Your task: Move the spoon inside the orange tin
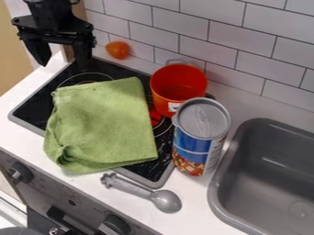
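Observation:
The robot's gripper will grab the spoon's handle next, so that it can put the spoon (142, 192) inside the orange tin.
My gripper (63, 64) hangs at the upper left, above the stove's back left corner, its two fingers wide apart with nothing between them. The grey spoon (142, 192) lies on the white counter near the front edge, its bowl toward the right and its handle toward the upper left, well away from my gripper. The orange tin (164, 94) stands upright at the back right of the stove, its open top facing up. No object can be made out inside it.
A green cloth (103, 124) covers much of the black stove (35, 108). A blue can with a grey lid (200, 137) stands right in front of the tin. An orange object (118, 49) sits by the tiled wall. The grey sink (264, 183) is at right.

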Action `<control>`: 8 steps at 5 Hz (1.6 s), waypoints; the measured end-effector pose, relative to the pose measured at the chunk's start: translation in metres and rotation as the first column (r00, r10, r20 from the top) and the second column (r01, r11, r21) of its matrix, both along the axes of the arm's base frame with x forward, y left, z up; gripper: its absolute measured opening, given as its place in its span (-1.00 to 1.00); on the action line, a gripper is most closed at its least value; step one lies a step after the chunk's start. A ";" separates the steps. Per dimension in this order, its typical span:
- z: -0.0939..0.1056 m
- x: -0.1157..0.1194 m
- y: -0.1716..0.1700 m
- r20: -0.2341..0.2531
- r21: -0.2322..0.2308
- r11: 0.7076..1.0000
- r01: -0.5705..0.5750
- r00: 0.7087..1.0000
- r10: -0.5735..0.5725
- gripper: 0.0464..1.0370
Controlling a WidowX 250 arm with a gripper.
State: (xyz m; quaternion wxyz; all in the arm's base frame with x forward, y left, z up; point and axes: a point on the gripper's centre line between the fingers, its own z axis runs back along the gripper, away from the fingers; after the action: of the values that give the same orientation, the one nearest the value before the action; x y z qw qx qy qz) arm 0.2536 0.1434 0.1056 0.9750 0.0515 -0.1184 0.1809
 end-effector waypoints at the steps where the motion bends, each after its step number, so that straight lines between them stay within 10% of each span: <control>1: -0.008 -0.003 -0.003 -0.022 -0.014 1.000 0.012 1.000 -0.012 0.92; 2: -0.018 -0.015 -0.023 -0.033 -0.034 0.969 0.246 0.968 -0.247 0.92; 3: -0.019 -0.029 -0.044 0.002 0.004 0.876 0.482 0.876 -0.482 0.92; 4: -0.025 -0.042 -0.066 0.024 0.012 0.723 0.690 0.723 -0.690 0.92; 6: -0.047 -0.067 -0.110 -0.081 -0.049 0.308 0.950 0.304 -0.949 0.92; 7: -0.064 -0.075 -0.121 -0.112 -0.053 0.151 0.987 0.144 -0.983 0.92; 8: -0.076 -0.075 -0.124 -0.115 -0.083 0.108 0.991 0.098 -0.988 0.92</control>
State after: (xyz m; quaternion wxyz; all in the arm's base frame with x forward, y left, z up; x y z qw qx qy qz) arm 0.1782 0.0197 0.0299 0.8513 -0.0203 -0.0546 -0.5215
